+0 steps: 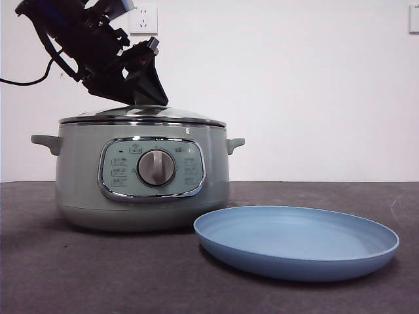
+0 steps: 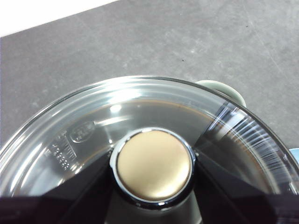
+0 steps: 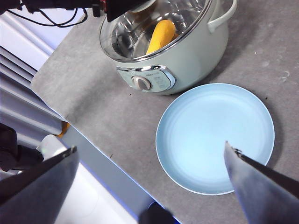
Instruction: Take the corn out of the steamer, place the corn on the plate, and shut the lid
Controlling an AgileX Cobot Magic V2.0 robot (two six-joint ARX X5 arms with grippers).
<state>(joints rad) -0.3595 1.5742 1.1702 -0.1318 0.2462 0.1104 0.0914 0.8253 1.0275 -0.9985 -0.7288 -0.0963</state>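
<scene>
My right gripper grabs the yellow corn (image 3: 164, 29) around its middle (image 3: 161, 37) next, to keep both ends balanced, since it lies long and slanted in the steamer.
The sage-green steamer (image 1: 82, 176) stands at the left of the table with the glass lid (image 1: 144, 116) resting on it. My left gripper (image 1: 147, 91) comes down onto the lid's top. In the left wrist view its jaws (image 2: 153, 161) press both sides of the lid's knob (image 2: 154, 172). The corn (image 3: 161, 36) lies inside the steamer (image 3: 187, 56) and shows yellow through the glass. The light-blue plate (image 1: 294, 239) sits empty to the right of the pot. My right gripper (image 3: 150, 147) hangs open high above the plate (image 3: 215, 137), holding nothing.
A steamer handle (image 2: 224, 88) juts out past the lid rim. The table's edge (image 3: 93, 149) runs close to the plate and pot. A wall socket (image 1: 143, 18) sits behind the left arm, with a black cable (image 1: 26, 82) trailing off to the left.
</scene>
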